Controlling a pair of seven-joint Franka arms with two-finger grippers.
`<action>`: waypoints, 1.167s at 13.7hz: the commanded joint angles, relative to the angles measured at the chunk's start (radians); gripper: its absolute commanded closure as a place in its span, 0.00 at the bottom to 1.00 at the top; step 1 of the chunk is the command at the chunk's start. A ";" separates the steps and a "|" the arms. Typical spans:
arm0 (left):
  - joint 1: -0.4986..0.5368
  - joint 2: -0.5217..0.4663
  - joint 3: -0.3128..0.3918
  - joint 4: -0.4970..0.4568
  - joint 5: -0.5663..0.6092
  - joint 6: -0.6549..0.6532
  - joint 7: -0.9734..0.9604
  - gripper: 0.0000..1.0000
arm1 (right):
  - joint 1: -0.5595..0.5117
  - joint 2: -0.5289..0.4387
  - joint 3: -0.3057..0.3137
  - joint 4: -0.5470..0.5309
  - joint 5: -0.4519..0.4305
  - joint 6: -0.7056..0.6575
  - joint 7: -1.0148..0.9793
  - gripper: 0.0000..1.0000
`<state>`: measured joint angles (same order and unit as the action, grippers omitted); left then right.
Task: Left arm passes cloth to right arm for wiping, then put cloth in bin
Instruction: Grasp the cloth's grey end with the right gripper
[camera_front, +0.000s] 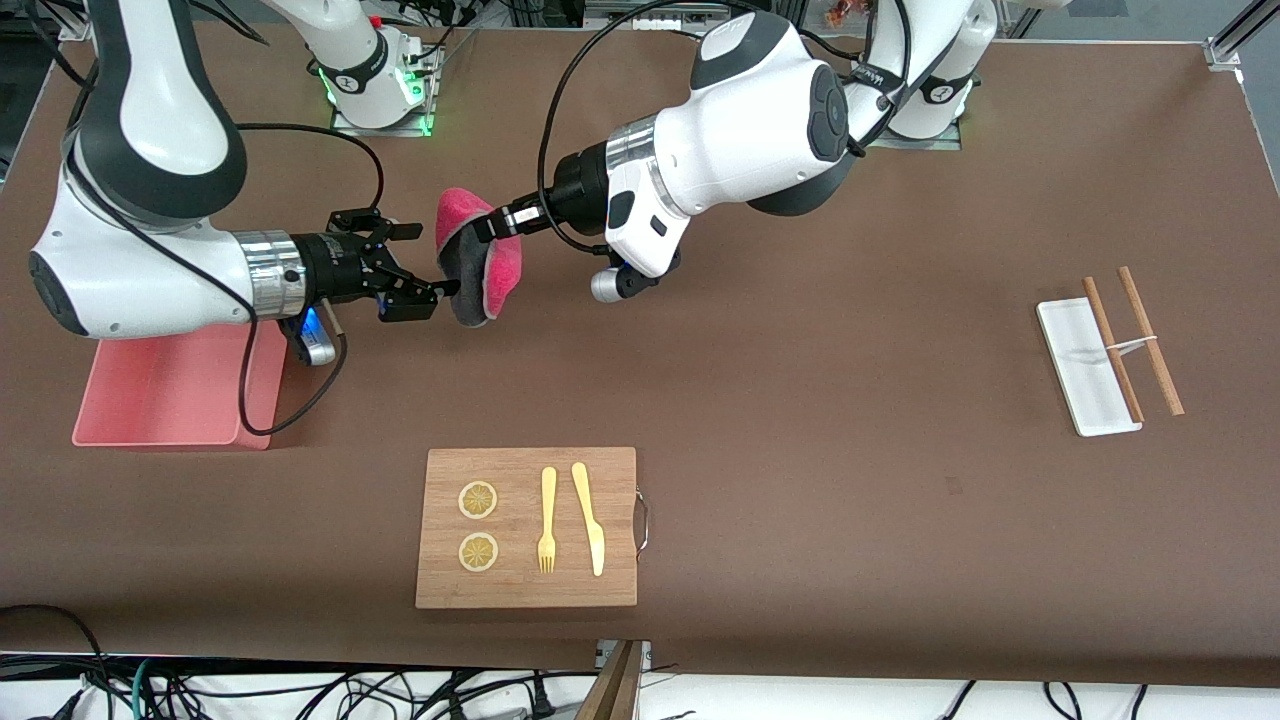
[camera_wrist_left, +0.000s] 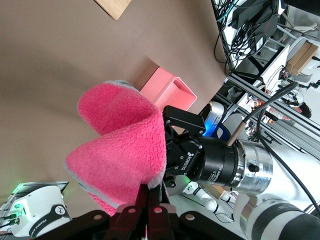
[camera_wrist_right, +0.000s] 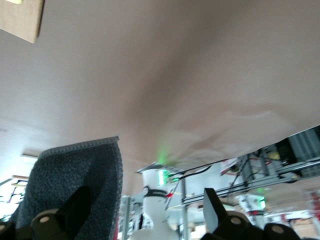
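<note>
My right gripper takes hold of the cloth's stitched edge (camera_front: 457, 278) next, to take over the cloth for wiping and then the pink bin (camera_front: 165, 395).
The cloth (camera_front: 480, 262), pink on one face and dark grey on the other, hangs folded in the air over the bare table, above the stretch between the bin and the table's middle. My left gripper (camera_front: 486, 228) is shut on its upper edge. In the left wrist view the pink face (camera_wrist_left: 120, 150) fills the middle and my left gripper (camera_wrist_left: 150, 197) pinches it. My right gripper (camera_front: 425, 265) is open, its fingertips right at the cloth's grey side, not closed on it. In the right wrist view the grey face (camera_wrist_right: 60, 175) lies by one finger of my right gripper (camera_wrist_right: 145, 212). The pink bin (camera_front: 165, 395) sits under the right arm.
A wooden cutting board (camera_front: 527, 527) with two lemon slices, a yellow fork and a knife lies nearer the front camera. A small stand with a white base (camera_front: 1085, 365) and two joined wooden rods (camera_front: 1130, 340) is toward the left arm's end of the table. The bin also shows in the left wrist view (camera_wrist_left: 170, 92).
</note>
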<state>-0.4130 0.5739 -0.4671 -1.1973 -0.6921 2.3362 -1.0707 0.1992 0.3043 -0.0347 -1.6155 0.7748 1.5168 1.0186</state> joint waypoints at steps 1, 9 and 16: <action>-0.001 0.006 0.002 0.018 -0.032 0.002 0.003 1.00 | 0.000 -0.077 0.001 -0.115 0.055 0.083 0.026 0.00; 0.010 0.003 0.002 0.018 -0.043 -0.001 0.005 1.00 | 0.005 -0.169 0.009 -0.302 0.219 0.259 0.029 0.01; 0.017 -0.009 0.002 0.010 -0.041 -0.001 0.005 1.00 | 0.009 -0.183 0.099 -0.337 0.271 0.393 0.078 0.39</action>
<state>-0.3982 0.5733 -0.4664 -1.1931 -0.6968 2.3366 -1.0725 0.2076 0.1674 0.0339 -1.8982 1.0115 1.8566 1.0767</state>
